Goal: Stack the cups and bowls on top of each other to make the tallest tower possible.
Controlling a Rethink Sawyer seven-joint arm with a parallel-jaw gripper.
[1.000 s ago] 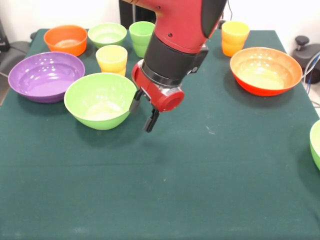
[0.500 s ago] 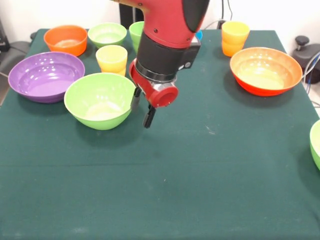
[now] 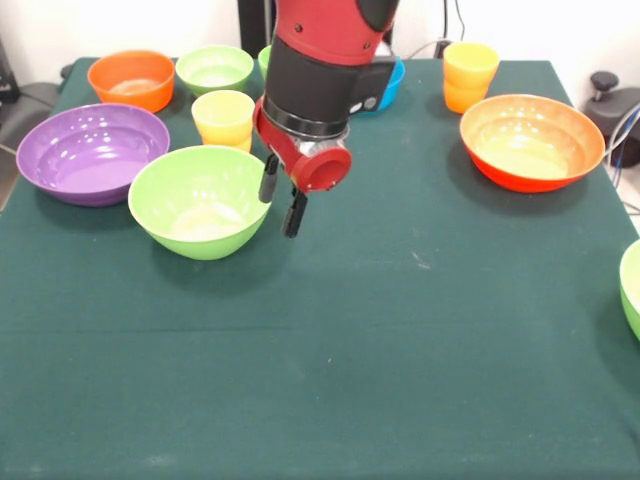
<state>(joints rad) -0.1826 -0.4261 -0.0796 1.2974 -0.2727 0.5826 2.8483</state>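
My gripper will next take hold of the yellow cup (image 3: pixel 223 117) by its rim (image 3: pixel 222 98), to make the tower taller.
My gripper (image 3: pixel 280 203) hangs open and empty just right of the large light green bowl (image 3: pixel 199 201), its left finger (image 3: pixel 268 185) close to the rim. Behind that bowl stands the yellow cup (image 3: pixel 223 117). The purple bowl (image 3: pixel 92 150) sits at the left. Along the far edge are the small orange bowl (image 3: pixel 131 79) and the small light green bowl (image 3: pixel 214 68). The light green cup (image 3: pixel 265 56) is mostly hidden behind the arm. The blue bowl (image 3: pixel 389 82) peeks out on the arm's right. The orange-yellow cup (image 3: pixel 470 76) and the orange-red bowl (image 3: pixel 531 140) stand at the right.
Another light green bowl (image 3: pixel 632 288) is cut off by the right edge. A dark green cloth (image 3: pixel 380 350) covers the table. Black objects lie beyond the table's right side (image 3: pixel 604 82).
The arm has drawn back toward the far side and slightly left, with the gripper still open. The blue bowl now shows beside it; the green cup is more hidden.
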